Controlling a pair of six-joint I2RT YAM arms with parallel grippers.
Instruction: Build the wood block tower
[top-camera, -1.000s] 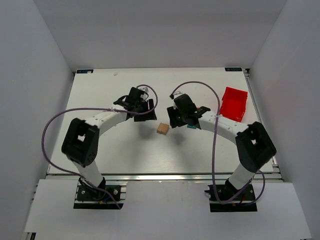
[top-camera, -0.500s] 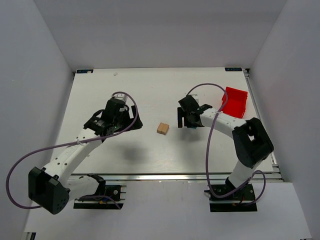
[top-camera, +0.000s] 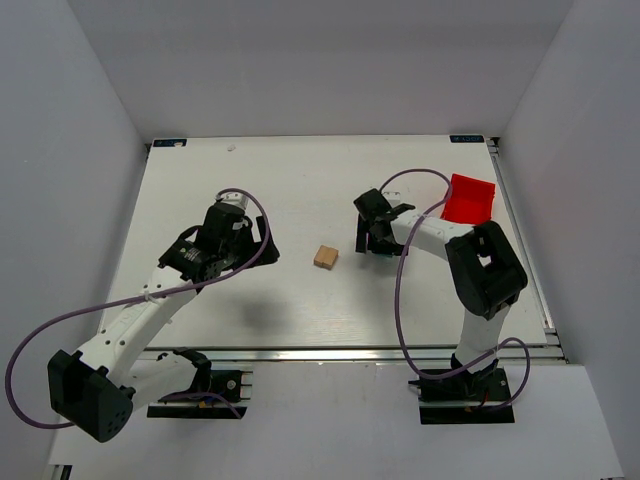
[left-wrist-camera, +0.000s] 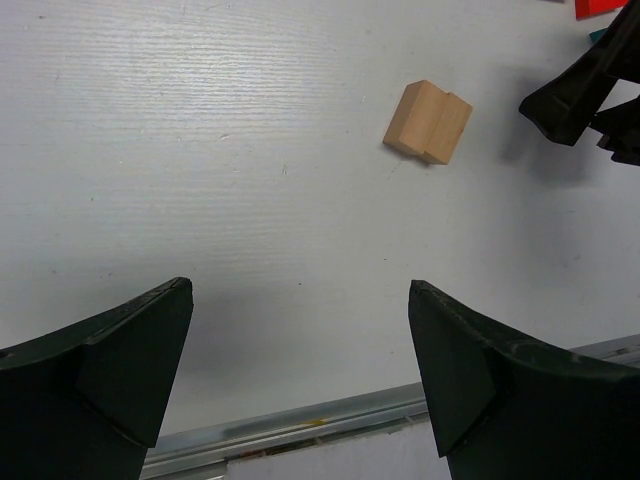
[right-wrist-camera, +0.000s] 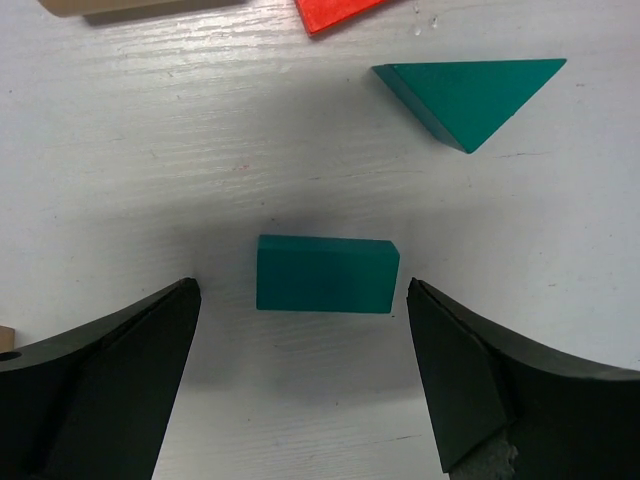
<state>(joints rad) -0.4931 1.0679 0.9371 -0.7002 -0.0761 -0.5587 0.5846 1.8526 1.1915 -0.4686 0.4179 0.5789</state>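
Note:
My right gripper closes on the teal rectangular block now, since its fingers are level with the block's sides in the right wrist view.
No tower stands; the blocks lie apart on the white table. Two plain tan blocks lie together mid-table and also show in the left wrist view (left-wrist-camera: 428, 122). My left gripper (top-camera: 233, 243) is open and empty, well left of them. My right gripper (top-camera: 372, 237) is open, low over the table, its jaws either side of a teal rectangular block (right-wrist-camera: 327, 273) without touching it. A teal wedge (right-wrist-camera: 465, 95) lies just beyond, with a red block corner (right-wrist-camera: 335, 12) at the frame's top. In the top view the right gripper hides these pieces.
A large red plastic bin (top-camera: 468, 200) sits at the right, behind the right arm. A tan piece's edge (right-wrist-camera: 130, 5) shows at the top left of the right wrist view. The table's metal front rail (left-wrist-camera: 300, 428) runs near the left gripper.
My left arm has pulled back from mid-table to the left and toward the front. My right gripper has shifted slightly right and back, its arm folding in; the tan blocks have not moved.

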